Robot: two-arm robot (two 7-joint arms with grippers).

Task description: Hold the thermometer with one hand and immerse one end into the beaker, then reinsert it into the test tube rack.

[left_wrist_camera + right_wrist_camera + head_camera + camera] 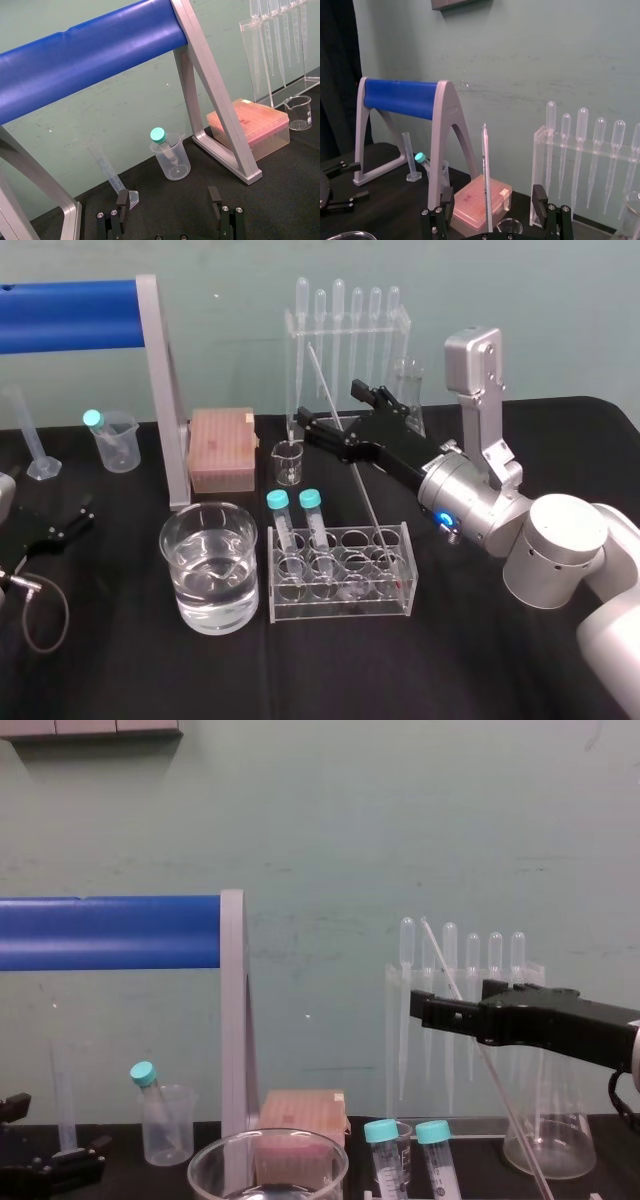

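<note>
My right gripper grabs the thermometer by its upper half [446, 970] next, which leaves its lower end free to dip into the beaker [268, 1166].
The thermometer [352, 455] is a long thin glass rod that leans with its lower end in the clear test tube rack [340, 602]. It rises between the two fingers of my right gripper [330, 405], which stands open around its upper half without touching it. In the right wrist view the rod [485, 180] stands midway between the black fingers [446, 199]. The chest view shows the thermometer [470, 1020] crossing the gripper [450, 1002]. The beaker [209, 565], wide and part full of water, stands left of the rack. My left gripper [167, 202] rests open at the table's left.
Two teal-capped tubes [312, 520] stand in the rack's left holes. Behind it are a small glass beaker [288, 462], a pipette stand [345, 335], a conical flask [549, 1120] and a pink tip box [221, 448]. A blue-barred grey frame [160, 390], a plastic beaker [113, 440] and a measuring cylinder [35, 435] stand at the left.
</note>
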